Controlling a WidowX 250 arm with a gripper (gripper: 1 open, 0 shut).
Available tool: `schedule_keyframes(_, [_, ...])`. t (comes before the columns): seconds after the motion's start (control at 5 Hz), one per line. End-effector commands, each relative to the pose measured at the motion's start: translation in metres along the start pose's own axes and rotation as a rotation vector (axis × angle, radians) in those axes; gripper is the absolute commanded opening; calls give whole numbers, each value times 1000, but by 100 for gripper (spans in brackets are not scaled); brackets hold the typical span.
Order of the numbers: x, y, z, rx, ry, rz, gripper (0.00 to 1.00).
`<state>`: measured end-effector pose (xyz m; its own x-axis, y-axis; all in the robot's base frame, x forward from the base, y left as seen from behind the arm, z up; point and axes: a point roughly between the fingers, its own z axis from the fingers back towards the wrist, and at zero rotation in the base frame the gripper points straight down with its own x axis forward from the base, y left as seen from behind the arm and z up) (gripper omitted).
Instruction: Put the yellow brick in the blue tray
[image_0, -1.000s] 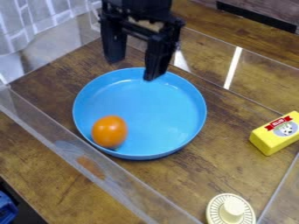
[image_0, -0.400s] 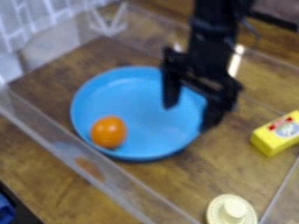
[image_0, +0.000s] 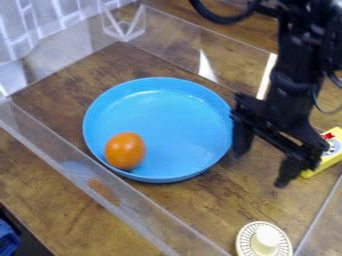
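Note:
My gripper grips the yellow brick (image_0: 330, 151) by its long sides next, to put it in the blue tray.
The yellow brick (image_0: 330, 151) lies at the right edge of the wooden table, mostly covered by my gripper's finger; only a sliver of yellow with its red-and-white label shows. My gripper (image_0: 267, 150) hangs open just left of the brick, one black finger (image_0: 242, 132) beside the tray's right rim and the other finger (image_0: 294, 165) in front of the brick. Nothing sits between the fingers. The blue tray (image_0: 201, 115) rests left of centre.
An orange (image_0: 124, 150) sits inside the tray at its front left. A cream ridged disc (image_0: 267, 240) lies at the bottom right. Clear plastic walls (image_0: 80, 160) enclose the table on the left, front and back.
The arm has swept from above the tray's far rim across to the right and down, now standing beside the yellow brick. Its fingers stayed open. The orange and the tray have not moved.

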<state>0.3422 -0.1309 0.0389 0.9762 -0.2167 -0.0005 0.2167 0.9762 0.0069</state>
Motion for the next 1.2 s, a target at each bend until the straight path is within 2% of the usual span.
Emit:
schedule_keyframes(0.0, [20,-12,17,-15,-91,-9,100])
schedule_keyframes(0.4, [35,-13,18,-13,-117,-6,100])
schedule_keyframes(1.0, [49,-12,8,-6,-114,-1,100])
